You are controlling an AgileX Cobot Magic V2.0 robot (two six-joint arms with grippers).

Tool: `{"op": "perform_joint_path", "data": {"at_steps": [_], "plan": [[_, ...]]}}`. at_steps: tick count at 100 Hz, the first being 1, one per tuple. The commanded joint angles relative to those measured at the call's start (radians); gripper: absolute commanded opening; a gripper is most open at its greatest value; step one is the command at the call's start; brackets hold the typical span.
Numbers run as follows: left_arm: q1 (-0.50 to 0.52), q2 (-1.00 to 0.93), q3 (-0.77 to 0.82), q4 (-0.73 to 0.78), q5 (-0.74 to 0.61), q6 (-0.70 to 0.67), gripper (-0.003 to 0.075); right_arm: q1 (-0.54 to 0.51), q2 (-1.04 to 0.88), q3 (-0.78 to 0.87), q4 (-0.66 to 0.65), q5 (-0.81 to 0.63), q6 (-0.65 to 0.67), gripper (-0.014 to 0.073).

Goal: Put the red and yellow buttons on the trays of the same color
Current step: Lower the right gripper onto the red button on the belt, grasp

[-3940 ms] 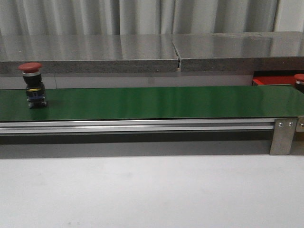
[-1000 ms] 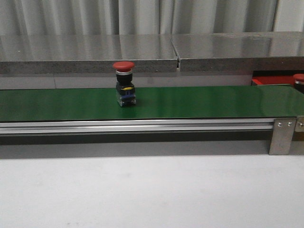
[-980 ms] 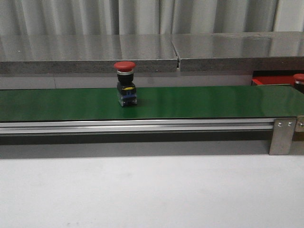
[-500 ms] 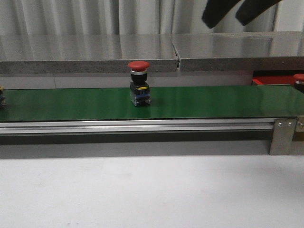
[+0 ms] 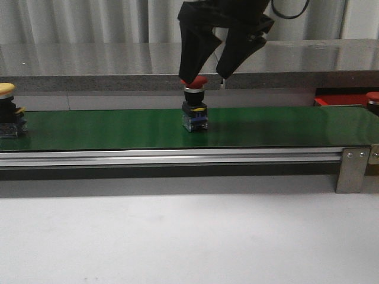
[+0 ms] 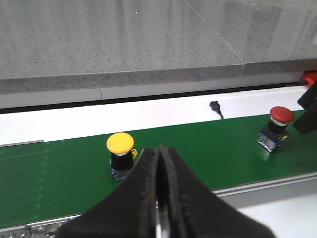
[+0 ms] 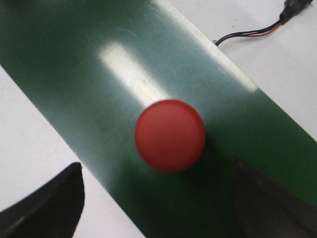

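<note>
My right gripper's fingers are still short of the red cap's middle [image 5: 195, 83] and closing now would miss, so it is too early to close and lowering comes first.
A red button [image 5: 195, 106] with a red cap on a dark body stands upright on the green belt [image 5: 284, 125]. My right gripper [image 5: 206, 74] hangs open just above it, one finger on each side of the cap. In the right wrist view the cap [image 7: 170, 135] lies between the open fingers of that gripper [image 7: 156, 184]. A yellow button [image 5: 8, 110] stands at the belt's far left. My left gripper [image 6: 159, 149] is shut and empty, well above the belt. The red tray [image 5: 340, 100] shows at the right behind the belt. No yellow tray is in view.
Another red button [image 5: 373, 101] stands at the right edge by the red tray. A grey stone ledge [image 5: 118, 65] runs behind the belt. A metal rail and bracket [image 5: 353, 168] edge the belt's front. A thin cable [image 7: 257, 30] lies beyond the belt.
The red button has ridden the belt to the right. My right gripper came down from the top right to just over it. The yellow button has come into view at the left.
</note>
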Motion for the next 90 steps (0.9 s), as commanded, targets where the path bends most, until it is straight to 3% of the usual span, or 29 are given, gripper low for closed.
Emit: {"op": "perform_joint_path", "data": {"at_steps": [1,14,29,39,68,90], "plan": [[-0.008,0.001,-0.026,-0.024,-0.074,0.001,-0.0019,0.001,-0.011,-0.056,0.009,-0.039,-0.008,0.0602],[-0.008,0.001,-0.026,-0.024,-0.074,0.001,-0.0019,0.001,0.013,-0.056,-0.022,-0.068,-0.008,0.0531],[-0.008,0.004,-0.026,-0.024,-0.074,0.001,-0.0019,-0.001,0.02,-0.056,-0.035,-0.083,-0.008,0.0256],[-0.008,0.005,-0.026,-0.024,-0.074,0.001,-0.0019,-0.001,0.016,-0.056,-0.035,-0.089,-0.008,0.0164],[-0.008,0.005,-0.026,-0.024,-0.074,0.001,-0.0019,-0.006,-0.061,-0.048,-0.035,-0.098,0.016,0.015],[-0.008,0.005,-0.026,-0.024,-0.074,0.001,-0.0019,-0.067,-0.166,0.016,-0.035,-0.107,0.039,0.015]]}}
